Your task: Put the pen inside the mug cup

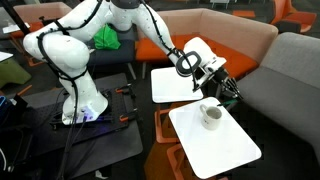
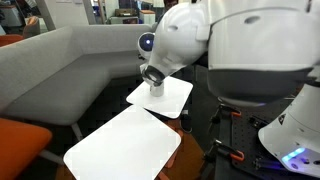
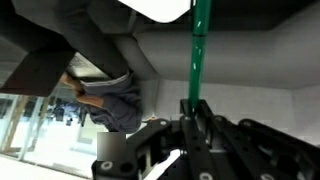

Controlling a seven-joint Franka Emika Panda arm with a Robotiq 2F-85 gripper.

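The pen point(image 3: 200, 40) would fall outside the white mug cup now, because my gripper hangs beside the cup's top and needs to move over its open top before opening.
The white mug cup point(image 1: 211, 116) stands upright with its dark inside showing, near the far end of a white table point(image 1: 225, 150). My gripper point(image 1: 224, 88) hangs just above and beside the mug, pointing more sideways than down, towards the grey sofa. In the wrist view the gripper point(image 3: 195, 108) is shut on the pen point(image 3: 200, 40), a thin straight stick that looks green here and runs out from between the fingers. The pen shows as a thin green stick in the first exterior view. In an exterior view the arm point(image 2: 230, 50) covers the gripper and the mug.
A second white table point(image 1: 172, 84) adjoins the first; both tables show in an exterior view point(image 2: 120, 150). A grey sofa point(image 1: 290, 90) and an orange sofa point(image 1: 235, 35) surround them. The robot's base stands on a black cart point(image 1: 70, 120). A green thing point(image 1: 105, 38) lies behind.
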